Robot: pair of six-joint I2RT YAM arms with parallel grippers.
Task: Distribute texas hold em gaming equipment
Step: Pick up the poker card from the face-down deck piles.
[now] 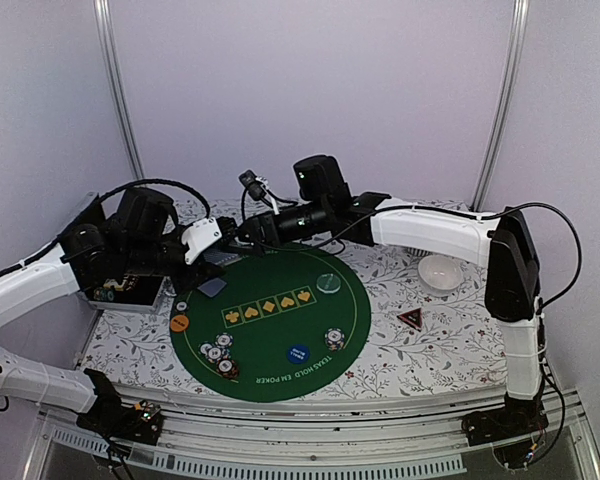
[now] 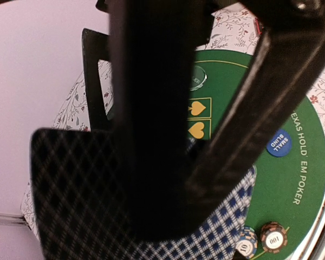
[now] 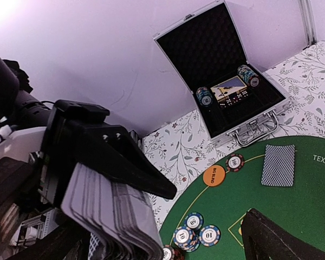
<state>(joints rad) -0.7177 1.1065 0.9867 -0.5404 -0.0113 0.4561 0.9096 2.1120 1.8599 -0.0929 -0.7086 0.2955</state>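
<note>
I should grab the top card by its exposed edge (image 3: 146, 218) with my right gripper. The rest of the deck then stays free to deal from.
My left gripper (image 1: 198, 243) is shut on a deck of playing cards (image 3: 115, 212), held above the back left edge of the round green mat (image 1: 280, 335). The deck's blue checked back (image 2: 244, 219) shows under the dark fingers (image 2: 151, 135). My right gripper (image 1: 238, 235) stands open right next to that deck, one finger (image 3: 268, 238) showing low in its wrist view. A single card (image 1: 212, 287) lies face down on the mat. Striped chips (image 1: 218, 352) sit at the front left, others (image 1: 334, 338) towards the right. The orange button (image 1: 180, 323), blue button (image 1: 298, 353), clear disc (image 1: 327, 283) and red-black triangle marker (image 1: 410, 319) lie around.
An open aluminium case (image 3: 227, 76) with chips and dice stands at the back left (image 1: 130, 290). A white bowl (image 1: 442, 270) sits at the back right on the flowered cloth (image 1: 430, 345). Both arms cross over the mat's far edge.
</note>
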